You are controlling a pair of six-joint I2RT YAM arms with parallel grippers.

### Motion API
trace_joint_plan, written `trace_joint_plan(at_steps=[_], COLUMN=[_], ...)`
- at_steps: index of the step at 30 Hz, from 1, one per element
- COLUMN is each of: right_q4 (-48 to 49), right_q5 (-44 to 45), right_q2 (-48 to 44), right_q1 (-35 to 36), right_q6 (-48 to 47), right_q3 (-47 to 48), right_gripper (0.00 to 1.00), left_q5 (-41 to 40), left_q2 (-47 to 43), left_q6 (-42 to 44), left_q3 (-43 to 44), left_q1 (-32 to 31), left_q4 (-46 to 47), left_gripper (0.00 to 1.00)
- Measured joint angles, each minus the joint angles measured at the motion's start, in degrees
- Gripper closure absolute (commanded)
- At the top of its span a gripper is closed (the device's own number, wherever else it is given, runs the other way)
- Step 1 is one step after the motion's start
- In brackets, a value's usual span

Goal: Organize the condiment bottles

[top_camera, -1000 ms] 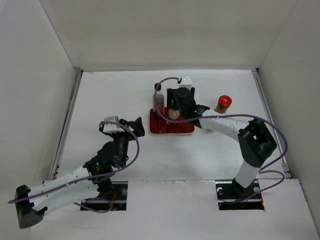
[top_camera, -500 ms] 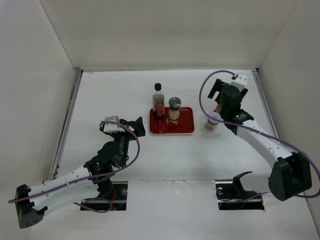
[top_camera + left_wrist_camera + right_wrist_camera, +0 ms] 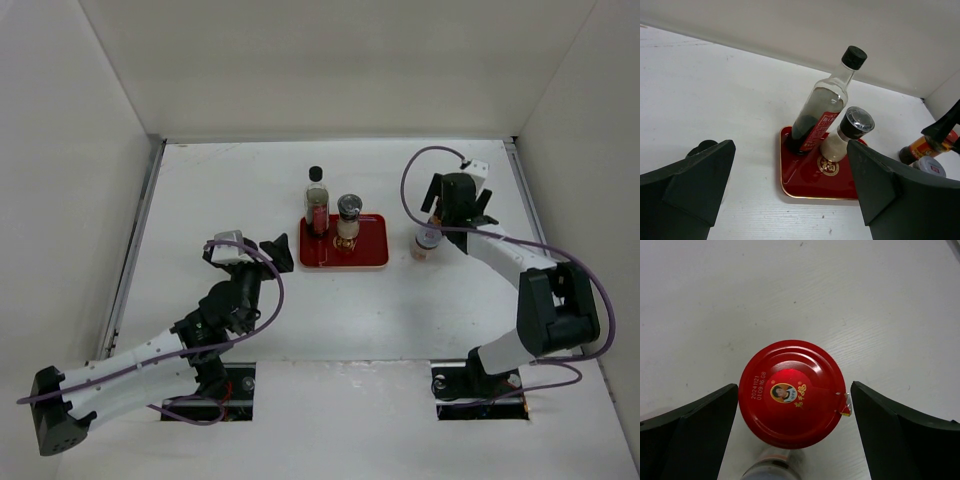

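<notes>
The jar is ready for my right gripper to close on it, because my finger reaches past the red lid to the jar's label.
The tall black-capped bottle point(image 3: 317, 205) and a dark-lidded shaker point(image 3: 348, 215) stand on the red tray point(image 3: 370, 256); both also show in the left wrist view, the bottle point(image 3: 826, 107) and the shaker point(image 3: 849, 134). My right gripper point(image 3: 452, 207) is open, right of the tray, above the red-lidded jar point(image 3: 792, 392), one finger on each side of the lid and clear of it. A pale-lidded shaker point(image 3: 427, 242) stands just in front of the jar. My left gripper point(image 3: 268, 252) is open and empty, left of the tray. No third shaker shows.
White walls enclose the table on three sides. Bare white table point(image 3: 220, 190) lies left of the tray. In the left wrist view the red-lidded jar point(image 3: 920, 148) and the pale-lidded shaker point(image 3: 930, 165) sit at the far right, part hidden by my finger.
My right gripper left the tray, where the dark-lidded shaker now stands free, and swung right to above the red-lidded jar. The left arm has barely moved.
</notes>
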Motion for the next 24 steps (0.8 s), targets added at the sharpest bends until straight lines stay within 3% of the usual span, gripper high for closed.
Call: trace_joint_plan(at_steps=[3, 6, 9, 17, 24], right_q4=[-0.04, 0.39, 0.5, -0.11, 2.93], right_q5=[-0.63, -1.38, -1.53, -1.68, -2.03], right_q2=[0.24, 0.83, 0.9, -2.64, -7.8], right_q1=[-0.98, -1.36, -1.38, 0.09, 10.67], right_q6=[0.57, 1.2, 1.27, 0.39, -0.74], right_q3=[0.07, 0.48, 0.66, 0.61, 1.68], right_gripper=[0.14, 0.37, 0.48, 0.49, 0.48], left_q5=[0.2, 0.2, 0.35, 0.92, 2.14], left_q2=[0.04, 0.11, 0.42, 0.94, 2.73], left_q6=[0.0, 0.0, 0.0, 0.0, 0.02], left_q3=[0.0, 0.0, 0.0, 0.0, 0.0], left_q1=[-0.07, -0.46, -0.39, 0.83, 2.6], left_q4=[0.02, 0.09, 0.15, 0.52, 0.9], left_gripper=[0.03, 0.03, 0.03, 0.03, 0.03])
